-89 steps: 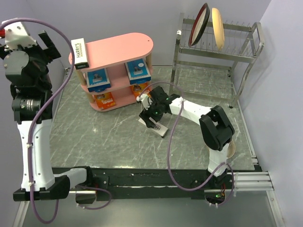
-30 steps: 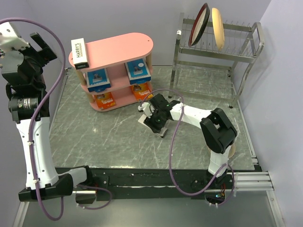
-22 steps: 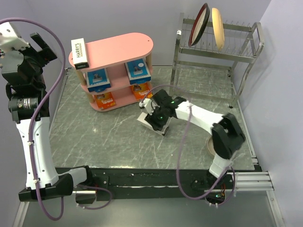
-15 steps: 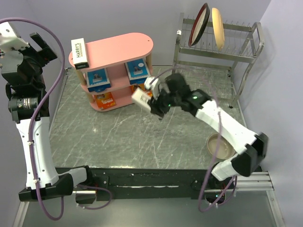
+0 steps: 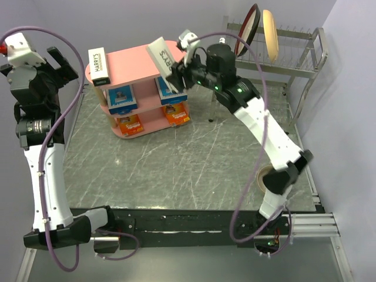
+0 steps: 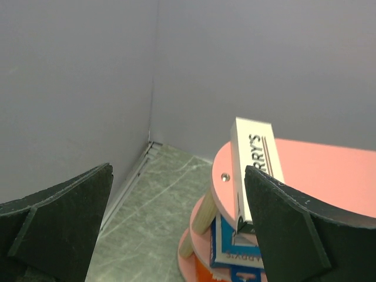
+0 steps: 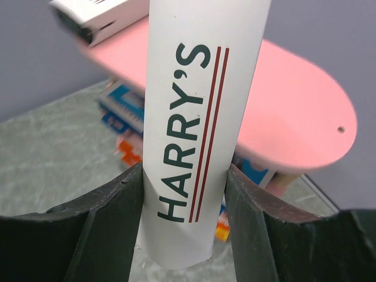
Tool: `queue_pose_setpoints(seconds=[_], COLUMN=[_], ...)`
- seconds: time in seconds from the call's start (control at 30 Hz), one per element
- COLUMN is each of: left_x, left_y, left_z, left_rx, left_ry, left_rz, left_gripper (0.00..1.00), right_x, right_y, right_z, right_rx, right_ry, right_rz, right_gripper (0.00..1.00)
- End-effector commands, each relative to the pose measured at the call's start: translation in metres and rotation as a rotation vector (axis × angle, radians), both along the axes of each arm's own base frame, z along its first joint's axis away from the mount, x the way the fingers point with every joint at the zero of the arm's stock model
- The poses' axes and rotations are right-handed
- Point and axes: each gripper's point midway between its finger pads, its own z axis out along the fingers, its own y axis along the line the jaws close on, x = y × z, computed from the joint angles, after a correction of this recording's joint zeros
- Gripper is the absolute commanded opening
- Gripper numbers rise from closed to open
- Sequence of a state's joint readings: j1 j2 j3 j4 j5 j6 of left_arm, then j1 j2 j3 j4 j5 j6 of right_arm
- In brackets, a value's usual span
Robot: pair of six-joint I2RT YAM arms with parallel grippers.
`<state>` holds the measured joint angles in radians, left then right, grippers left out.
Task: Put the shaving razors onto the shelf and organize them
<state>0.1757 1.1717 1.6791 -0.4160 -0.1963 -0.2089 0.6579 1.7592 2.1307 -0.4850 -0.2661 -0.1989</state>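
The box is tilted, and the end in my right gripper is past the front edge of the pink shelf top. My right gripper needs to keep holding the box and move about 9 cm outward and about 2 cm down before letting go, because it would fall if I opened now.
My right gripper [image 5: 179,69] is shut on a long white HARRY'S box [image 5: 163,57], which fills the right wrist view [image 7: 197,117], and holds it over the right part of the pink shelf [image 5: 135,61] top. A second HARRY'S box [image 5: 98,66] lies on the top's left end and also shows in the left wrist view [image 6: 254,161]. Two blue-and-white cards [image 5: 122,98] [image 5: 171,88] stand on the middle tier, two orange cards [image 5: 129,124] [image 5: 177,114] on the bottom tier. My left gripper [image 5: 56,61] is open and empty, high up left of the shelf.
A steel wire dish rack [image 5: 270,64] with two upright plates [image 5: 247,29] stands at the back right. A round bowl [image 5: 264,179] sits on the table near the right arm's base. Grey walls close the back and sides.
My right gripper lifted the HARRY'S box off the table in front of the shelf and carried it up and back to over the shelf top. The left arm shifted slightly.
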Motion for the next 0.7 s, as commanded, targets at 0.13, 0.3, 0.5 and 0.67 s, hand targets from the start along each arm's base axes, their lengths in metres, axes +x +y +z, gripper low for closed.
queue_pose_setpoints(seconds=[0.13,0.3,0.5,0.67], left_x=[-0.014,-0.013,-0.011,-0.011], left_y=[-0.003,-0.003,-0.003,-0.002], left_z=[-0.011,-0.018,-0.024,-0.025], left_rx=[-0.031,-0.042,-0.057,-0.066], left_ry=[0.001,0.015,0.024,0.023], left_rz=[-0.023,-0.031,-0.040,-0.045], left_gripper=[0.99,0.99,1.00,0.99], right_x=[0.059,0.080,0.095,0.111], right_y=[0.003,0.009,0.014,0.017], right_z=[0.051,0.051,0.043,0.027], right_rx=[0.192,0.240,0.253,0.251], right_ry=[-0.094,-0.100,-0.103,-0.090], right_rz=[-0.129,-0.164,-0.188,-0.223], right_gripper=[0.57,0.59,0.66,0.68])
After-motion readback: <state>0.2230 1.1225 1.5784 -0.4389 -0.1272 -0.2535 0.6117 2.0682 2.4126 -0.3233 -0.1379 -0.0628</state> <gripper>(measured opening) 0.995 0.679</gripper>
